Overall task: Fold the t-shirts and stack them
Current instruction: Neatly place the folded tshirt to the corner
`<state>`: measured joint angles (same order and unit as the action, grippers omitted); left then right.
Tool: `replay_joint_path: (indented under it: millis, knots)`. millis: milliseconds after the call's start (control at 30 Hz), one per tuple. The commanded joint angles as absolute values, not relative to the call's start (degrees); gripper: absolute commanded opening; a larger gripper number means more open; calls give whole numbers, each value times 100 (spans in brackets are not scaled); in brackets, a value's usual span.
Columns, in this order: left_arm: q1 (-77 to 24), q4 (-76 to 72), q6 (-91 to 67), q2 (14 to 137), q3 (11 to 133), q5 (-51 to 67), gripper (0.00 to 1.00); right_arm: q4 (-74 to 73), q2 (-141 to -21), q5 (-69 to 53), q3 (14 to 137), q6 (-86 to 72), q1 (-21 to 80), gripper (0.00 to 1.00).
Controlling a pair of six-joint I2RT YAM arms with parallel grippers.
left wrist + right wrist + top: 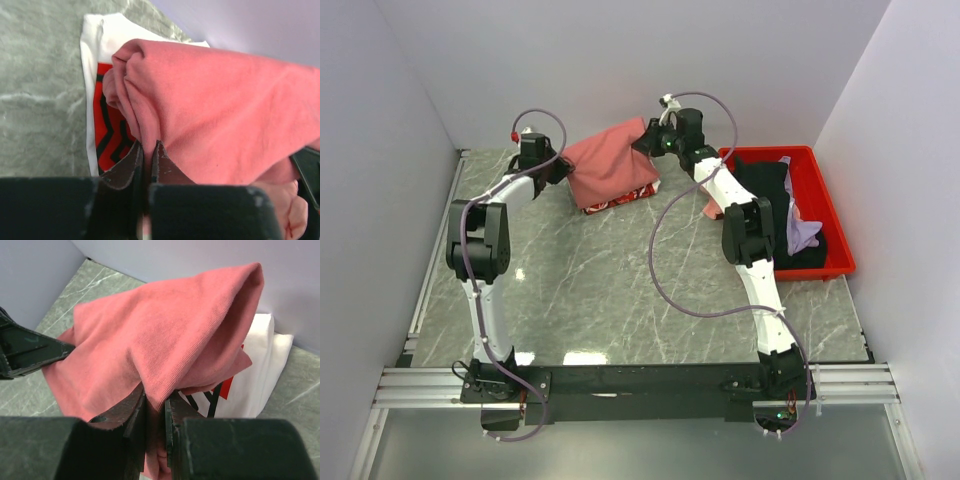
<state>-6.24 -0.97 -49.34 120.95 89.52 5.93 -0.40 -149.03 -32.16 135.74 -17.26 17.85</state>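
The dusty-rose t-shirt's front edge lies along the red-and-white t-shirt's front border, so it is time for my right gripper to release the dusty-rose t-shirt.
The dusty-rose t-shirt (608, 162) hangs folded between both grippers at the back of the table, above the folded red-and-white t-shirt (620, 197). My left gripper (556, 167) is shut on the rose shirt's left edge (200, 120). My right gripper (648, 140) is shut on its right edge (165, 335). The red-and-white shirt lies flat beneath it in the left wrist view (102, 120) and in the right wrist view (250, 385). Black (765, 185) and lavender (802, 232) shirts lie in the bin.
A red plastic bin (841, 232) stands at the right side of the marble table (600, 290). A pink piece of cloth (712, 209) hangs over its left wall. White walls close the back and both sides.
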Motion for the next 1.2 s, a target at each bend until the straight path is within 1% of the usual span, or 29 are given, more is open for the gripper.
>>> replay_joint_path:
  millis: [0, 33, 67, 133, 167, 267, 300, 333, 400, 433, 533, 633, 667, 733, 833, 967, 1067, 1167]
  knots:
    - [-624, -18, -4861, 12269, 9377, 291, 9, 449, -14976, -3015, 13737, -1863, 1731, 0]
    - [-624, 139, -4834, 12287, 9413, 194, 14, 440, -14977, -2971, 13746, -1863, 1723, 0]
    - [-624, 175, -4790, 12313, 9457, 176, 23, 422, -14985, -2927, 13755, -1872, 1723, 0]
    - [-615, 220, -4746, 12340, 9527, 132, 37, 387, -14994, -2883, 13781, -1881, 1696, 11]
    - [-615, 202, -4729, 12331, 9519, 141, 46, 369, -15003, -2857, 13799, -1898, 1696, 16]
    - [-624, 124, -4720, 12235, 9457, 132, 60, 255, -14933, -2769, 13825, -1933, 1670, 38]
    - [-615, 106, -4711, 12147, 9440, 132, 62, 246, -14898, -2751, 13816, -1925, 1670, 56]
    - [-624, 88, -4711, 12112, 9405, 149, 64, 211, -14854, -2681, 13782, -1907, 1670, 67]
    - [-624, 70, -4702, 11980, 9396, 141, 66, 176, -14687, -2628, 13746, -1794, 1652, 74]
    - [-624, 62, -4693, 11945, 9396, 132, 67, 97, -14634, -2576, 13746, -1749, 1652, 76]
    - [-624, 79, -4702, 11778, 9378, 141, 75, -105, -14388, -2426, 13624, -1679, 1652, 77]
    - [-624, 61, -4685, 11637, 9343, 176, 84, -245, -14063, -2321, 13317, -1643, 1644, 79]
    - [-633, 79, -4676, 11585, 9351, 176, 91, -342, -13975, -2146, 13298, -1652, 1652, 80]
    - [-633, 176, -4632, 11540, 9387, 228, 100, -667, -13870, -1943, 13342, -1626, 1652, 80]
    - [-694, 97, -4536, 11443, 9369, 246, 99, -703, -13694, -2030, 13176, -1635, 1661, 81]
    - [-765, 176, -4412, 11601, 9685, 412, 99, -405, -13641, -2583, 12859, -1959, 1696, 82]
    - [-809, 281, -4342, 11943, 10080, 588, 99, -124, -13860, -2996, 12884, -2258, 1766, 82]
    - [-835, 272, -4281, 12312, 10414, 694, 99, -9, -14263, -3190, 13235, -2557, 1810, 82]
